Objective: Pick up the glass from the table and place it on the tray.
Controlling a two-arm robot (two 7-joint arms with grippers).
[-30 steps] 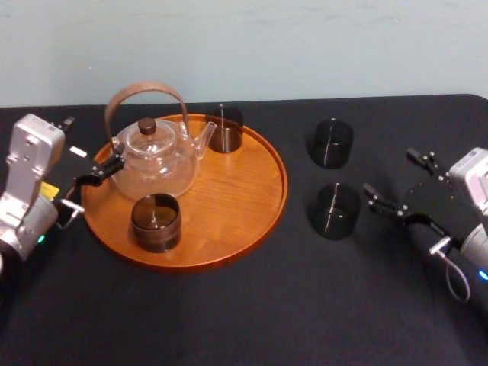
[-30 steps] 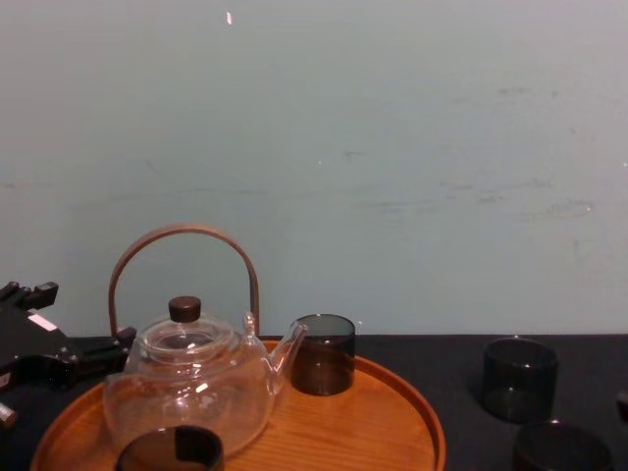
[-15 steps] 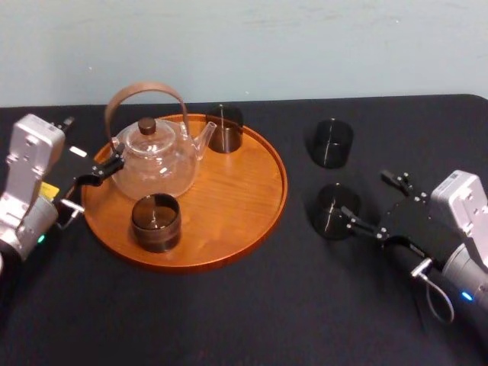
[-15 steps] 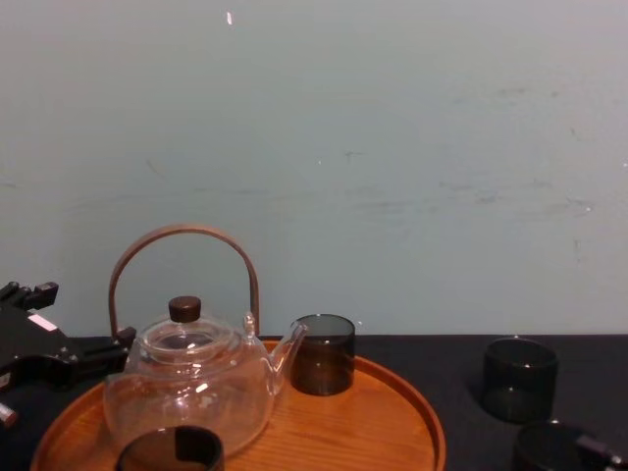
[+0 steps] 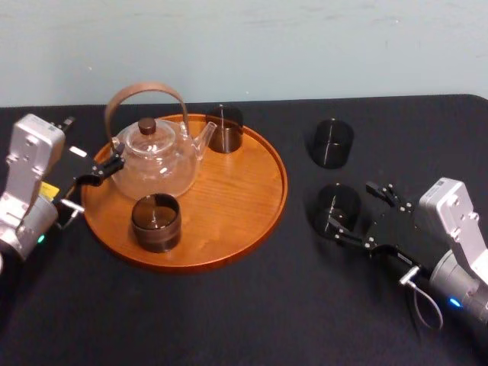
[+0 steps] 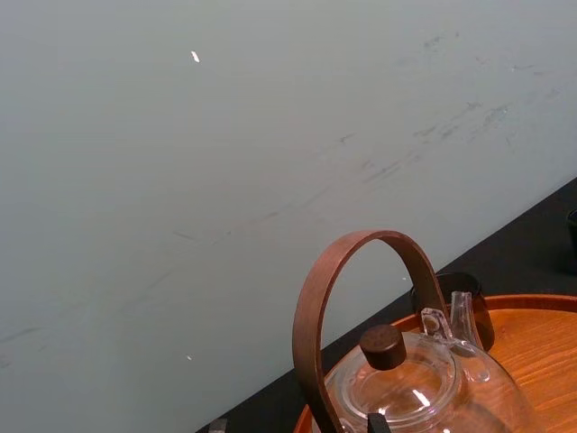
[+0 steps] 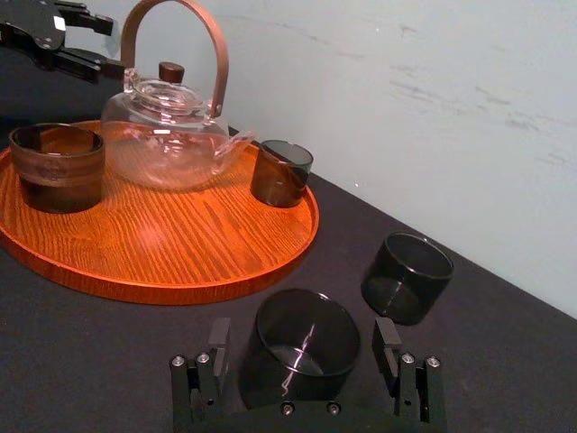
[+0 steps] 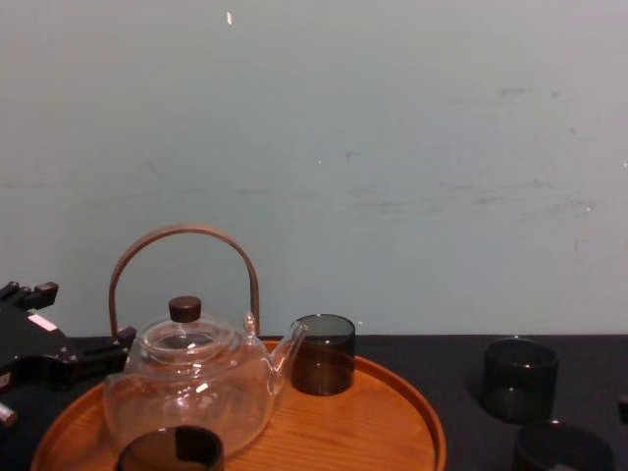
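The right gripper will grip the glass by its sides next, to set the nearer dark smoked glass upright on the round tray [image 8: 353, 432] [image 7: 171, 244].
Two dark glasses stand on the black table [image 5: 229, 320] to the right of the round orange-brown tray [image 5: 252, 221]. The nearer glass [image 5: 335, 204] sits between the fingers of my right gripper [image 5: 353, 211], which is open. In the right wrist view this glass [image 7: 302, 347] stands upright between the fingers [image 7: 218, 341] with a small gap on each side. The farther glass [image 5: 333, 142] stands apart behind it. My left gripper [image 5: 97, 174] hangs open at the tray's left edge, holding nothing.
On the tray are a clear glass teapot [image 5: 155, 156] with a brown arched handle and two dark glasses, one at the front [image 5: 156, 222] and one at the back rim [image 5: 224, 128]. A pale wall rises behind the table.
My right gripper has moved left and nearer, bringing its open fingers around the nearer glass on the table. The left arm and the things on the tray have not moved.
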